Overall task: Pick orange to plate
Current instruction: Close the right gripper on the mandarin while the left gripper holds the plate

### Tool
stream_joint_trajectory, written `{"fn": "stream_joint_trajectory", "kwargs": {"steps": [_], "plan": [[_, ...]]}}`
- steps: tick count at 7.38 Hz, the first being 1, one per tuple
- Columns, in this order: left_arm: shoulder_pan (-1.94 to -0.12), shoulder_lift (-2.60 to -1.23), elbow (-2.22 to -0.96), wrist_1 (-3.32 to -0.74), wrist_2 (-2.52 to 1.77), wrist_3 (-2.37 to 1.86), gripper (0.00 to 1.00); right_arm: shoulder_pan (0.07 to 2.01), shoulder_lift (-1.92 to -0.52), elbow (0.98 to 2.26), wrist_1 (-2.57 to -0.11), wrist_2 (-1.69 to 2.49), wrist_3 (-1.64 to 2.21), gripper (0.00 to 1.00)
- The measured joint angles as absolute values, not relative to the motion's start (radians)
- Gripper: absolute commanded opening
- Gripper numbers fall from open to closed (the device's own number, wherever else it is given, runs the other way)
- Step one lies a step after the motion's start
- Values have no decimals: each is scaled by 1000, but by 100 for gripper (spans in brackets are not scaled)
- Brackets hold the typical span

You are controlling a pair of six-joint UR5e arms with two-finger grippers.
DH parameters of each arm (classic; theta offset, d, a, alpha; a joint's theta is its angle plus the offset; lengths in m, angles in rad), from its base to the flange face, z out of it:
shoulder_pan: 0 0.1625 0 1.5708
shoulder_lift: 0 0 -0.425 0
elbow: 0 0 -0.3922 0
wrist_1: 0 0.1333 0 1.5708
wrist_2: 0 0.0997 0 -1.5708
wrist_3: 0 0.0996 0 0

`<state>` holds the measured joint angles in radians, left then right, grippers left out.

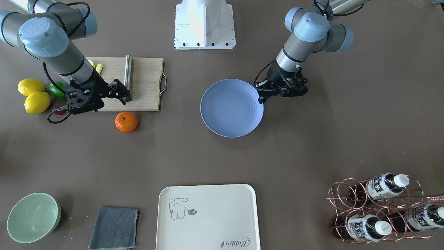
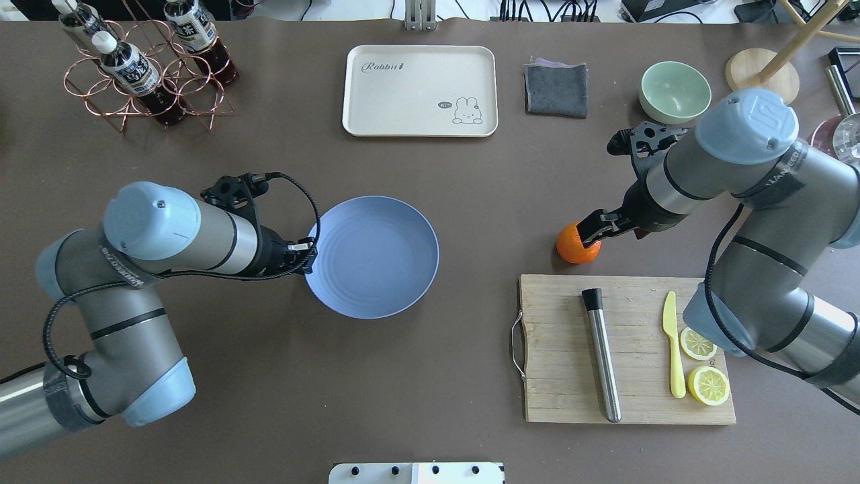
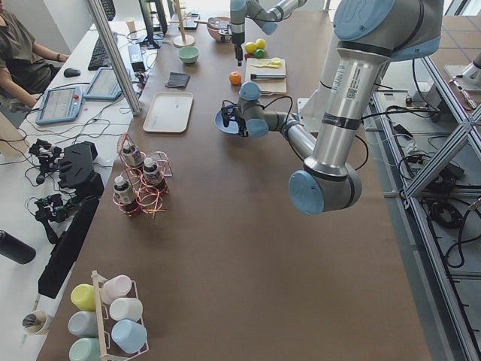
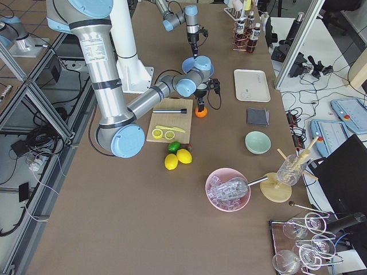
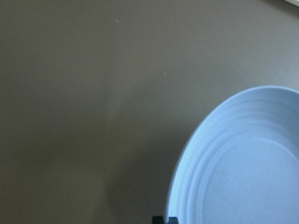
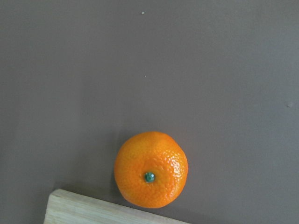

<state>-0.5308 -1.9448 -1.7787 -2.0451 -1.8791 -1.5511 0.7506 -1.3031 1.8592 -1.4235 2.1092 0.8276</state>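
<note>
My right gripper should next pinch the orange by its round body around the stem dot (image 1: pixel 126 121), so it can put the orange on the plate (image 1: pixel 231 108).
The orange (image 1: pixel 126 121) lies on the brown table just off the cutting board's edge, stem dot up, and fills the lower middle of the right wrist view as the orange (image 6: pixel 150 169). My right gripper (image 1: pixel 122 91) hovers above it, open and holding nothing; from overhead the right gripper (image 2: pixel 594 232) partly covers the orange (image 2: pixel 574 247). The light-blue plate (image 2: pixel 373 259) sits empty at the table's middle. My left gripper (image 2: pixel 308 254) is shut and low at the plate's rim on the robot's left side; its fingertips (image 5: pixel 164 219) peek in beside the plate (image 5: pixel 243 168).
A wooden cutting board (image 2: pixel 571 376) bears a steel rod (image 2: pixel 601 356), a yellow knife (image 2: pixel 674 349) and lemon slices (image 2: pixel 709 384). Two lemons (image 1: pixel 34 97) and a lime (image 1: pixel 57 89) lie nearby. At the far edge stand a green bowl (image 2: pixel 674 91), grey cloth (image 2: pixel 555 89), cream tray (image 2: pixel 420 91) and bottle rack (image 2: pixel 144 70).
</note>
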Motion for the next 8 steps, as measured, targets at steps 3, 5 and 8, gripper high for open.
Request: {"fn": "stream_joint_trajectory", "kwargs": {"steps": [3, 5, 8], "plan": [[-422, -2020, -1762, -2014, -1789, -1604, 0, 707, -1264, 1798, -1418, 2058, 832, 99], [-394, -2033, -1761, -2013, -1772, -1610, 9, 693, -1233, 1746, -1417, 2031, 832, 97], [-380, -2042, -1765, -2014, -1768, -1609, 97, 691, -1185, 1672, -1417, 2005, 832, 0]]}}
